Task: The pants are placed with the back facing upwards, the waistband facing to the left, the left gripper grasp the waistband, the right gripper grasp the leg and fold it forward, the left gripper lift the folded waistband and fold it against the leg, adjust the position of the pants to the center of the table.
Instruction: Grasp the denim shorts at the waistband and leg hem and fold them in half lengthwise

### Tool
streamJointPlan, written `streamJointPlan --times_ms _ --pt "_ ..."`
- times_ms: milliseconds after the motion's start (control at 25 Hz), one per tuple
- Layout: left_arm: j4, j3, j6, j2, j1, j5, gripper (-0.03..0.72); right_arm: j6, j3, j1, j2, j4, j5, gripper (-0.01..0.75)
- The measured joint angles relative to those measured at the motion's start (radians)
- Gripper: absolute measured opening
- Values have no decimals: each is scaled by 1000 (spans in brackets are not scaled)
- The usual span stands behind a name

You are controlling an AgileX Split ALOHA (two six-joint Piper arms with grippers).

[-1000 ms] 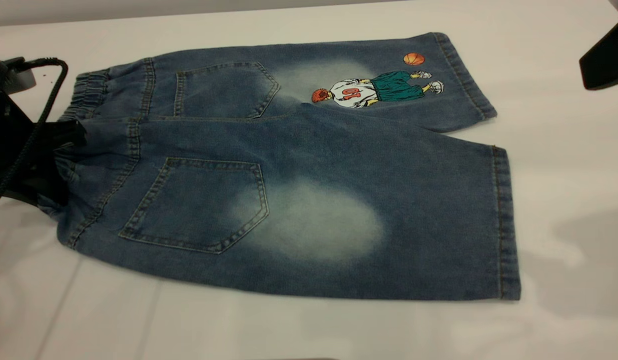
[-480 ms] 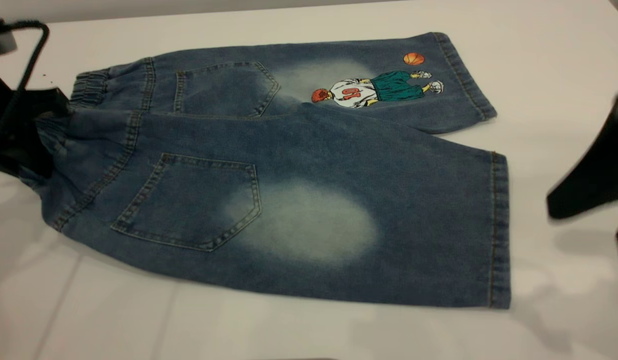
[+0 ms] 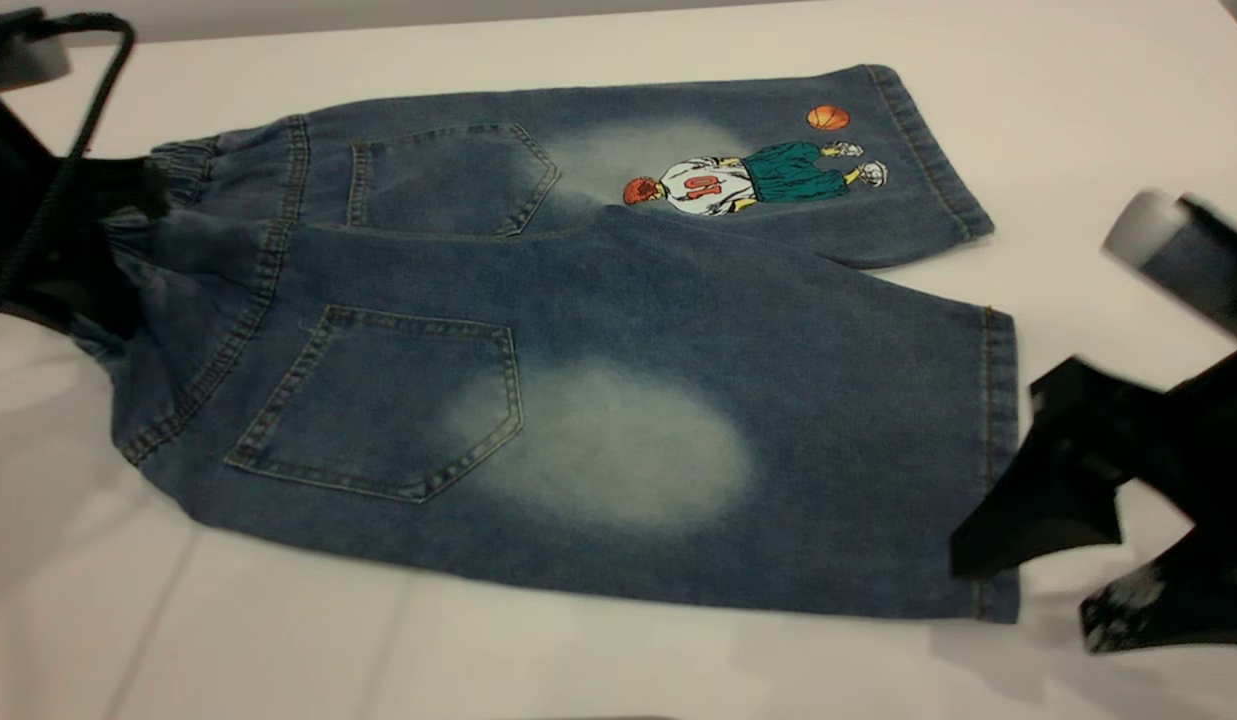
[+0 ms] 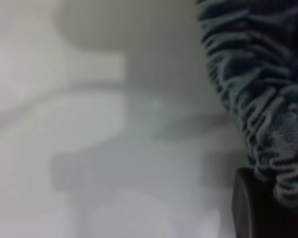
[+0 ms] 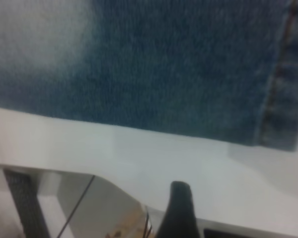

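Note:
My right gripper grabs the plain leg by its hem corner (image 3: pixel 998 598) next, to fold that leg forward over the printed leg (image 3: pixel 758 174).
The pants (image 3: pixel 578 290) lie flat on the white table (image 3: pixel 578 670), back pockets up, with the waistband (image 3: pixel 183 165) at the left. My left gripper (image 3: pixel 118 250) is shut on the nearer part of the waistband, whose ruched denim (image 4: pixel 258 89) presses against one black finger (image 4: pixel 253 208). The plain leg (image 3: pixel 778 430) with the pale oval patch points right. My right gripper (image 3: pixel 1023 600) hangs open at the near corner of that leg's hem. In the right wrist view, one finger (image 5: pixel 181 210) shows just short of the leg (image 5: pixel 179 64).
The printed leg (image 3: pixel 758 180) lies behind the plain one. The table's near edge (image 5: pixel 64 166) runs close to the right gripper, with floor below it. Bare tabletop surrounds the pants on all sides.
The right gripper has come in from the right and dropped to the plain leg's hem corner. The left gripper tugged the waistband left, then back right, shifting the pants slightly.

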Motion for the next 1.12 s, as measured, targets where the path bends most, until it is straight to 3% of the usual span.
streamJointPlan --times_ms 560,640,880,1120 --pt "0 0 0 -1 -22 1 87 -40 -172 3 208 21 115 481" --pt "0 0 0 -1 -22 1 87 -40 -192 3 209 21 102 419" --pt "0 0 0 -1 -22 1 87 -40 -206 3 221 21 76 57" --pt "2 0 0 -28 -22 32 87 -41 -213 3 206 21 169 22"
